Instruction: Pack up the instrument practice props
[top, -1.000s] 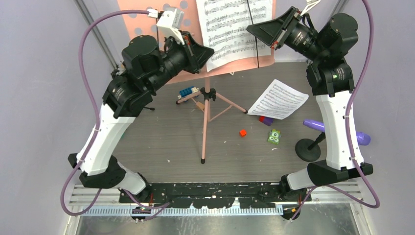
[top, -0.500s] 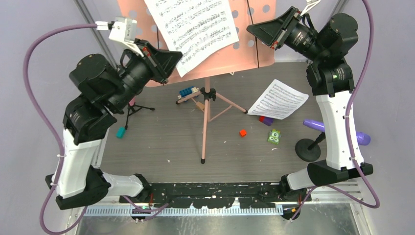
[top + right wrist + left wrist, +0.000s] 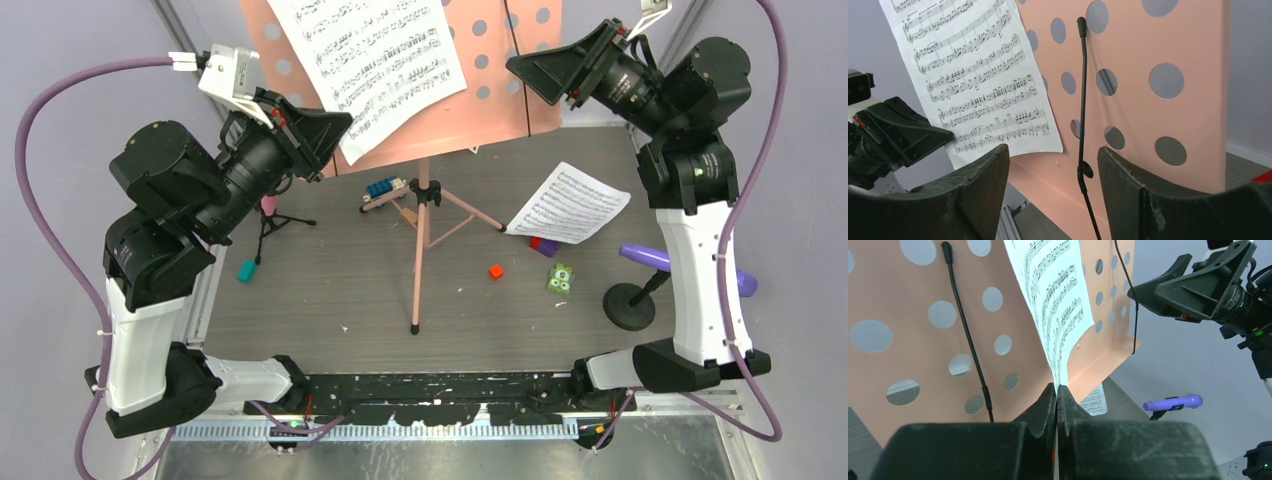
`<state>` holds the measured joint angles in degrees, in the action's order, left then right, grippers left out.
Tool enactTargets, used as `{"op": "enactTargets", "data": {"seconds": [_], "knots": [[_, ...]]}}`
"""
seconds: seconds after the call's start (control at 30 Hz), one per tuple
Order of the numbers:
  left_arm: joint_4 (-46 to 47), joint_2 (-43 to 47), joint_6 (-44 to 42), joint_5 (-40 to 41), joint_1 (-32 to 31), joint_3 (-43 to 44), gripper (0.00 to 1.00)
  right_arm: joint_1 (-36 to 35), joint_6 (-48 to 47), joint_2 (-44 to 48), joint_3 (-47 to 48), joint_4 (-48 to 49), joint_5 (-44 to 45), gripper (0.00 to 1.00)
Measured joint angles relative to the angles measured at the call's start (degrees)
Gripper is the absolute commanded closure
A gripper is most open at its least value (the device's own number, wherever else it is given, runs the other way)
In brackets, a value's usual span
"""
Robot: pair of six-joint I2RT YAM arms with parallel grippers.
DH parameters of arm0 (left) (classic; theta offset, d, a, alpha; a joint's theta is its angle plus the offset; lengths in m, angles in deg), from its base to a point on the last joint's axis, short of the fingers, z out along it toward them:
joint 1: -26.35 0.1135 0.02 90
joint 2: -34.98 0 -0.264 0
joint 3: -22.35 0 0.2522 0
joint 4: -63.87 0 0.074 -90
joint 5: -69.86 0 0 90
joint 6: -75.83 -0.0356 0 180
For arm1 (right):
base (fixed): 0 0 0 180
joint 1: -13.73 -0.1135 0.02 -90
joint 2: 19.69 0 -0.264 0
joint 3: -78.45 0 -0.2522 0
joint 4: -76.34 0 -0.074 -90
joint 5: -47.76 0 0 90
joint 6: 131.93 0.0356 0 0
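My right gripper grabs the white sheet-music page (image 3: 370,60) by its free bottom corner (image 3: 457,84) next, to lay it with the page on the tabletop.
The pink perforated music rack (image 3: 500,70) stands on its tripod legs (image 3: 420,250) at the back of the table. My left gripper (image 3: 345,125) is shut on the lower corner of a white sheet-music page (image 3: 370,60), held tilted in front of the rack's left half. The wrist view shows the jaws (image 3: 1057,387) pinching the page (image 3: 1058,300) edge-on. My right gripper (image 3: 1053,150) is open in front of the rack (image 3: 1138,110), holding nothing. A second page (image 3: 568,205) lies on the table. A purple microphone (image 3: 645,255) sits on its black mount (image 3: 630,305), and a pink microphone (image 3: 268,205) on a small black mount.
A blue toy car (image 3: 383,187) lies by the tripod hub. A red block (image 3: 495,271), a green block (image 3: 560,280), a purple block (image 3: 545,245) and a teal piece (image 3: 246,270) are scattered on the table. A black wire page holder (image 3: 1081,100) runs down the rack face. Walls close both sides.
My left arm swung left, drawing the page across the rack to its left side and tilting it. My right gripper went from shut to open and shifted slightly right.
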<state>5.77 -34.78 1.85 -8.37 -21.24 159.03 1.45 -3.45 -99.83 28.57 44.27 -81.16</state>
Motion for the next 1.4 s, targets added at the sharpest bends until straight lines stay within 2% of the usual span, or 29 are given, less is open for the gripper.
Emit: {"op": "enactTargets", "data": {"seconds": [0.1,0.3,0.5,0.63,0.93,1.1,1.2,1.3,1.4], "knots": [[-1.11,-0.37,-0.72,-1.62,0.0,0.96,1.0,0.0,-2.12,2.67,-1.38,-1.05,1.44,0.22],[-3.41,-1.29,-3.04,-6.97,0.0,3.63,1.0,0.0,-5.07,10.16,-4.68,-2.27,3.28,0.21],[-7.13,-1.09,-4.68,-13.68,0.0,4.31,1.0,0.0,-3.85,14.58,-6.23,-0.68,-1.16,0.21],[-8.72,0.76,-4.72,-18.99,0.0,1.57,1.0,0.0,-1.09,16.85,-9.79,1.44,-4.68,0.21],[-9.64,6.19,-4.09,-30.82,0.0,-7.3,1.0,-1.49,3.76,23.69,-26.73,3.13,-5.88,0.21],[-9.07,9.29,-2.89,-34.64,0.0,-13.68,1.0,-3.69,5.64,27.32,-36.46,3.76,-5.49,0.18],[-8.68,10.45,-2.21,-36.41,0.0,-16.92,1.0,-4.96,8.31,29.07,-41.53,7.3,-5.73,0.18],[-8.07,11.04,-1.33,-37.59,0.0,-19.02,1.0,-5.86,10.84,30.01,-45.2,11.58,-5.81,0.24],[-7.34,11.54,-0.98,-38.07,0.0,-21.2,1.0,-6.29,12.17,30.4,-46.97,14.64,-5.75,0.42]]}}
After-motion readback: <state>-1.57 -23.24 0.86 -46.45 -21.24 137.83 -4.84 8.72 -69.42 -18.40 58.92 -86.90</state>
